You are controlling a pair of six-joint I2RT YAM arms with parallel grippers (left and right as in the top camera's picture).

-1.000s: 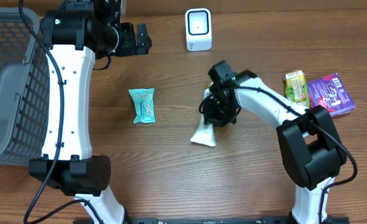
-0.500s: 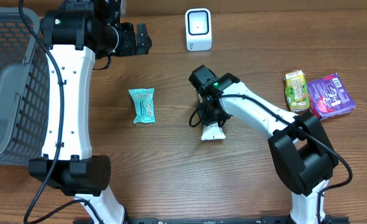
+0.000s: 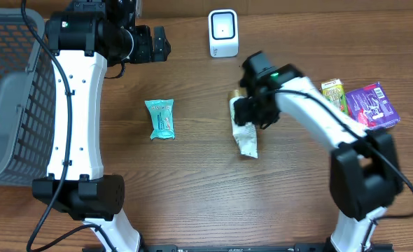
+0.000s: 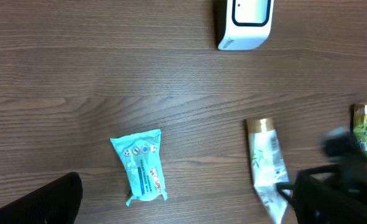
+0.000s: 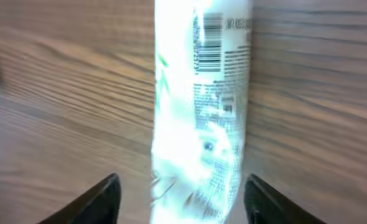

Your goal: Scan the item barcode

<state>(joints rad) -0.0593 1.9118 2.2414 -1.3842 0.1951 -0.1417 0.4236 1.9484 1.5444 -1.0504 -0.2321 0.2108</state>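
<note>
The right gripper grips the white tube across its body [image 5: 197, 167] next, leaving the barcode [image 5: 209, 43] exposed for scanning.
The item is a white tube [image 3: 246, 134] with a gold cap, lying flat on the wood below the white scanner [image 3: 223, 33]. My right gripper [image 3: 253, 112] hovers over its upper half. In the right wrist view the tube [image 5: 202, 112] runs up between the spread fingers [image 5: 102, 200] with a gap on each side, its barcode [image 5: 209, 43] facing up. My right gripper [image 5: 180, 208] is open and holds nothing. My left gripper [image 3: 157, 43] hangs open at the back left, far from the tube [image 4: 264, 155].
A teal packet [image 3: 161, 119] lies left of centre. A green pouch [image 3: 334, 98] and a purple packet [image 3: 373, 105] sit at the right edge. A grey mesh basket [image 3: 10, 91] fills the left side. The left wrist view also shows the scanner [image 4: 246, 22].
My right gripper opened and let go of the tube, which now lies flat, cap toward the scanner. The right arm swung back and to the right. The left arm stayed still.
</note>
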